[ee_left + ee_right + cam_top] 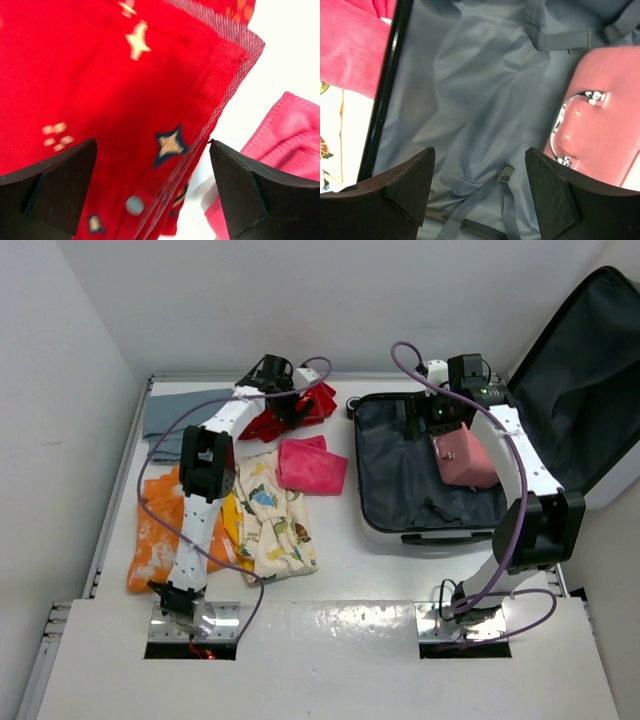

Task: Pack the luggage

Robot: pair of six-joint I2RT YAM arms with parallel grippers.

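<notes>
My left gripper grabs the red garment [100,75] by its folded edge [175,160] beside the pink cloth next. The rest stays free to drape into the luggage.
The luggage [385,465] lies open on the right of the table, dark lining up, with its lid [575,360] leaning against the wall. A small pink box [466,456] with a metal handle rests inside. My right gripper [428,425] hovers open over the lining [470,90], with nothing between its fingers; the pink box [605,135] lies to its right. My left gripper [292,405] is open at the back of the table, low over a red star-print garment [100,75]. The garment's folded edge lies between the jaws of the left gripper [152,145].
A pink cloth [312,465] lies between the red garment and the luggage. A cream patterned garment [270,515], an orange one [155,530] and a grey cloth [175,420] lie on the left. A strap buckle [506,174] lies on the lining.
</notes>
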